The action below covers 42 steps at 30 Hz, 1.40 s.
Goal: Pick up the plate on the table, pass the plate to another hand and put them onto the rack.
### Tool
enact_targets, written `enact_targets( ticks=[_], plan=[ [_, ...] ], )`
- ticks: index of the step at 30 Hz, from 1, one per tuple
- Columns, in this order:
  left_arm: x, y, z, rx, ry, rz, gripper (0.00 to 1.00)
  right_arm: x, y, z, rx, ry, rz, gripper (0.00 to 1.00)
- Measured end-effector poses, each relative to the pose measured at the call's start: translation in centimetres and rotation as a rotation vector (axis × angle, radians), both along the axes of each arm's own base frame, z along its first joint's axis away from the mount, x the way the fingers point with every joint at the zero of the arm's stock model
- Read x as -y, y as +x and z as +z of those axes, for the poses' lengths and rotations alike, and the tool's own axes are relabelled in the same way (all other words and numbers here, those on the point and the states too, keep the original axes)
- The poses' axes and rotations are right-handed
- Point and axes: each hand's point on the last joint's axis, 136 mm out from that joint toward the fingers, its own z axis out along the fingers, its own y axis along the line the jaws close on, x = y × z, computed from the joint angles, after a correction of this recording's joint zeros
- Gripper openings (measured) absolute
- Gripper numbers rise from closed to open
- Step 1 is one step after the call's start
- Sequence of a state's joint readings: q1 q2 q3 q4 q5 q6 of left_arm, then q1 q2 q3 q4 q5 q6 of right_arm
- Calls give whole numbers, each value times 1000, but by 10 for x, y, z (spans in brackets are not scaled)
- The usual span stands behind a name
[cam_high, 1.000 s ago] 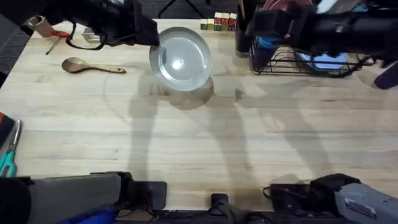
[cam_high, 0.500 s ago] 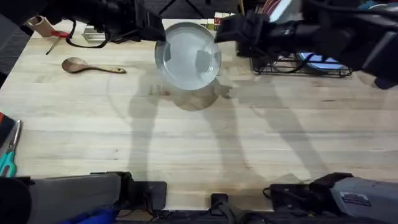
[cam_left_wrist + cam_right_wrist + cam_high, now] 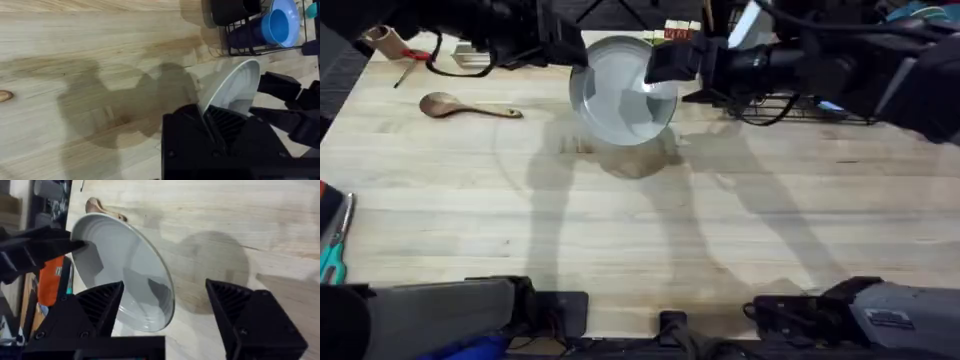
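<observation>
I need to set the white plate onto the wire rack next, so I should grab it with my right gripper by its free rim.
The white plate hangs tilted above the back of the table. My left gripper is shut on its left rim; in the left wrist view the fingers pinch the plate edge-on. My right gripper is open at the plate's right side. In the right wrist view the plate has its near rim between my open right gripper, and the left gripper holds the far rim. The black wire rack stands at the back right, largely hidden behind my right arm.
A wooden spoon lies at the back left. Teal-handled scissors sit at the left edge. Small blocks line the back edge. A blue cup rests in the rack.
My right arm has swung left from over the rack to the plate, and its open fingers now straddle the right rim. The left gripper has lifted the plate slightly and shifted it right.
</observation>
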State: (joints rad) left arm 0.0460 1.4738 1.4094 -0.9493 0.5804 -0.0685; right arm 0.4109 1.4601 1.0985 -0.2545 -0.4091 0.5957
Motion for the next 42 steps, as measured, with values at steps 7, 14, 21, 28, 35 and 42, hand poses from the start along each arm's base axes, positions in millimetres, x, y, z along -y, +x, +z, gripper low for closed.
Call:
enact_targets(
  ticks=[7, 14, 21, 28, 35, 42],
  plan=[
    [0, 0, 0, 0, 0, 0, 41, -4, 0, -9, -23, -8, 8, 796],
    [0, 0, 0, 0, 0, 0, 41, -4, 0, -9, -21, -8, 8, 454],
    [0, 0, 0, 1, 1, 1, 41, -4, 0, -9, -21, -9, 7, 102],
    [-2, 1, -1, 2, 7, 7, 41, -5, -1, -9, -23, -5, 11, 31],
    [-2, 1, -1, 2, 7, 7, 44, -5, 0, -8, 0, -18, 28, 30],
    [0, 1, 0, -1, -6, 4, 730, 3, 5, -8, 21, -32, 23, 30]
  ],
)
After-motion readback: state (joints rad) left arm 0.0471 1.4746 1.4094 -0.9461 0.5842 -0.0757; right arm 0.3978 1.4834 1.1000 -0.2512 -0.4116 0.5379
